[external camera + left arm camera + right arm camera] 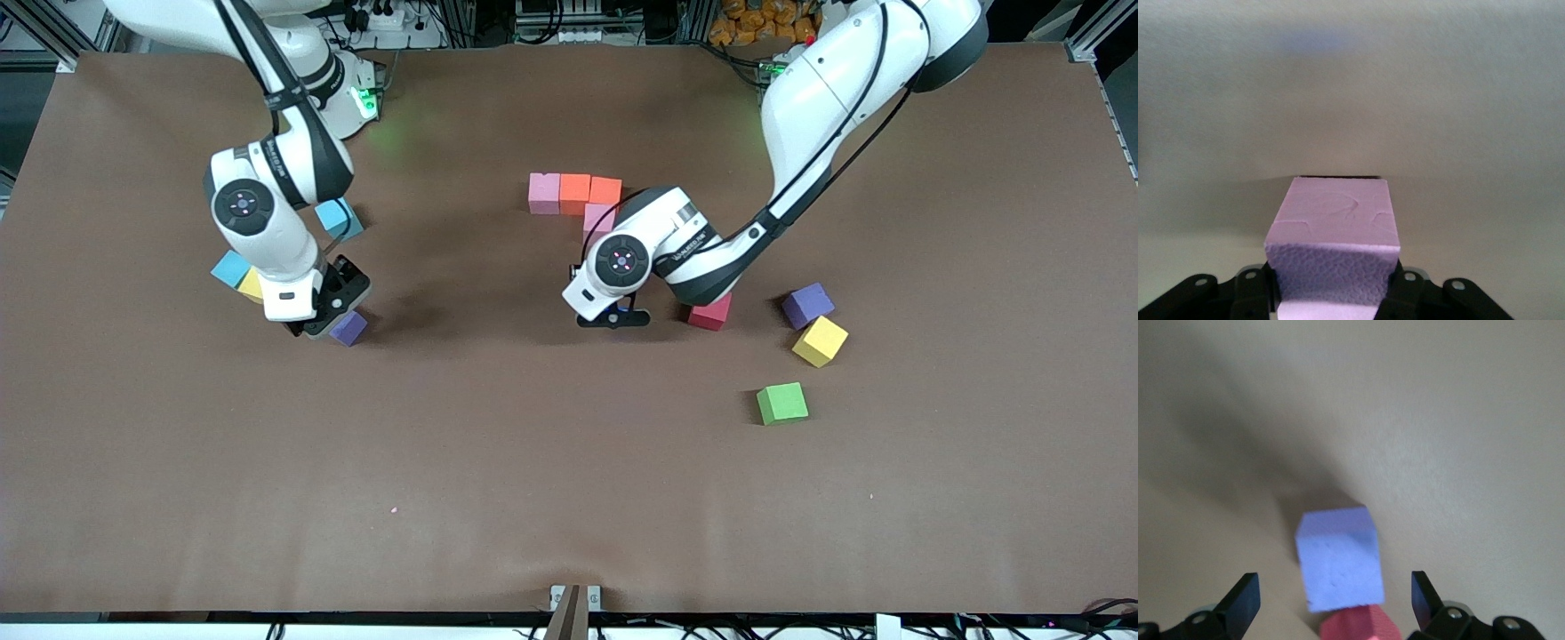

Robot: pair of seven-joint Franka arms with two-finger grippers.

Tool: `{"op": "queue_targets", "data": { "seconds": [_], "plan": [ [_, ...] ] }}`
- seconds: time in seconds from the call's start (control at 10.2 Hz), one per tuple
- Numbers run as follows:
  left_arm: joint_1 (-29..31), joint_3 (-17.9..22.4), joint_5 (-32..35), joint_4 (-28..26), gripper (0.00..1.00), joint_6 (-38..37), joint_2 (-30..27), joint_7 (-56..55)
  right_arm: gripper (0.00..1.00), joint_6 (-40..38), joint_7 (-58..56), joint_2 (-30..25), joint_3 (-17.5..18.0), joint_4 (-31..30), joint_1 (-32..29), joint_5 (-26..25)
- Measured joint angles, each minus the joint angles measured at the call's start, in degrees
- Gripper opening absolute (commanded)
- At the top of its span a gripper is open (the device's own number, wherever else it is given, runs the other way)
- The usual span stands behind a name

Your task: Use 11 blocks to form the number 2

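The right gripper's fingers are still above the purple block (1340, 563), so the right gripper should lower about 5 cm before it closes on it.
A row of a pink block (544, 193) and two orange blocks (575, 192) (605, 190) lies mid-table, with another pink block (598, 218) just nearer the camera. My left gripper (612, 318) (1333, 283) is shut on a pink block (1335, 227), low over the table beside a red block (709, 313). My right gripper (307, 327) (1335, 583) is open, above a purple block (348, 327) (1338, 563) that touches a red block (1358, 623). A purple (807, 305), a yellow (820, 340) and a green block (782, 403) lie toward the left arm's end.
Two light-blue cubes (339, 219) (231, 268) and a partly hidden yellow block (252, 285) sit around the right arm's wrist. The brown table cover (533, 498) spreads wide between the blocks and the camera.
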Motion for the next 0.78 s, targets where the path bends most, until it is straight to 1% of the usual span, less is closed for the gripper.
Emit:
{"op": "queue_targets", "data": {
  "seconds": [0.1, 0.2, 0.39, 0.59, 0.78],
  "plan": [
    [-0.2, 0.0, 0.0, -0.1, 0.26, 0.0, 0.0, 0.8, 1.00, 1.6, -4.0, 1.3, 0.0, -0.5, -2.0, 0.0],
    [-0.2, 0.0, 0.0, -0.1, 0.26, 0.0, 0.0, 1.2, 1.00, 2.4, -5.7, 2.7, 0.0, -0.6, -3.0, 0.3],
    [-0.2, 0.2, 0.0, -0.1, 0.26, 0.0, 0.0, 1.6, 1.00, 3.0, -6.3, 5.5, 0.4, -0.6, -3.2, 3.0],
    [-0.3, 0.2, 0.0, -0.3, 0.26, 0.0, 0.1, 1.6, 1.00, 3.0, -6.3, 6.1, 1.7, -0.5, -3.1, 4.2],
    [-0.6, 0.2, 0.0, -0.3, 0.27, 0.1, 0.2, 1.6, 1.00, 3.0, -6.8, 6.1, 2.1, -0.2, -3.1, 4.4]
  ]
}}
